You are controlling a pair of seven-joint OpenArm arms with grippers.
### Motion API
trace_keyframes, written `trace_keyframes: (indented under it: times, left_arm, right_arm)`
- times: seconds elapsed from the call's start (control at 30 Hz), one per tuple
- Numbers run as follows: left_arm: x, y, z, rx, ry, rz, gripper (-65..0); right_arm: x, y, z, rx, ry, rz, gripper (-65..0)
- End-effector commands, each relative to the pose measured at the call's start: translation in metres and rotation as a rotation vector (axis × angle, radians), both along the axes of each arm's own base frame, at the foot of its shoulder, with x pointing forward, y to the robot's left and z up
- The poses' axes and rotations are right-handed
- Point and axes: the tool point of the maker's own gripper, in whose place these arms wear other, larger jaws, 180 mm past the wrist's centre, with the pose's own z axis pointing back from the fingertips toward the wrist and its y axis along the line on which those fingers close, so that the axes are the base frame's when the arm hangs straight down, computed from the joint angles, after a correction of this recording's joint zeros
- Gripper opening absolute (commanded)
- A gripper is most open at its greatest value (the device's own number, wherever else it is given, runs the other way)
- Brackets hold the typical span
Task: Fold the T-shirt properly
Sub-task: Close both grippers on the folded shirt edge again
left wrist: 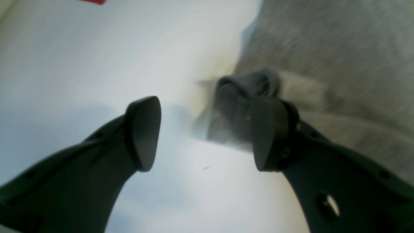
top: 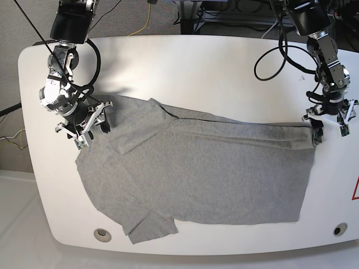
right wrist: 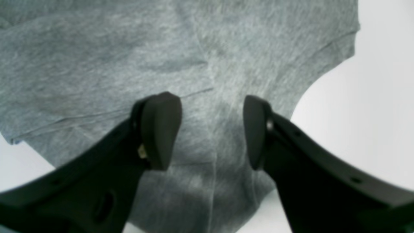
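The left gripper's fingers are above the table beside the bunched corner, so the left gripper needs to go down toward the folded edge (top: 294, 125) first and then close on the T-shirt (top: 196, 179).
The heather-grey T-shirt (top: 196, 179) lies spread flat on the white table (top: 196, 61), with one short sleeve at the front left. My right gripper (top: 94, 130) hangs open over the shirt's upper left part; in the right wrist view its jaws (right wrist: 210, 132) stand apart above the grey fabric (right wrist: 97, 58). My left gripper (top: 331, 126) is open at the shirt's upper right corner. In the left wrist view (left wrist: 207, 134) a bunched corner of the cloth (left wrist: 239, 97) rises beside the right fingertip (left wrist: 268, 136), with the left fingertip (left wrist: 144, 132) over bare table.
A red mark (top: 355, 189) sits at the table's right edge. Two round holes (top: 102, 234) (top: 337, 229) lie near the front edge. Black cables (top: 280, 50) loop across the back right of the table.
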Motion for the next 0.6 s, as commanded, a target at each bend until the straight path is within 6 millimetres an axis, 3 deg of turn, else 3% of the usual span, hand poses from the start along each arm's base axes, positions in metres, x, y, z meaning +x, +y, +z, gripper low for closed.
trace_keyframes:
  times: [0.0, 0.37, 0.57]
  left_arm:
    - [0.01, 0.005, 0.021, -0.01, -0.081, 0.005, -24.0]
    - [0.011, 0.008, 0.003, -0.107, -0.074, 0.028, -24.0]
    - [0.006, 0.01, -0.018, -0.153, -0.036, 0.05, -24.0]
  right_arm:
    - [0.01, -0.003, 0.017, 0.003, -0.059, 0.002, -32.9]
    - [0.002, -0.002, 0.013, 0.001, -0.048, 0.006, -32.9]
    - [-0.002, -0.002, 0.01, 0.002, -0.04, 0.004, -32.9]
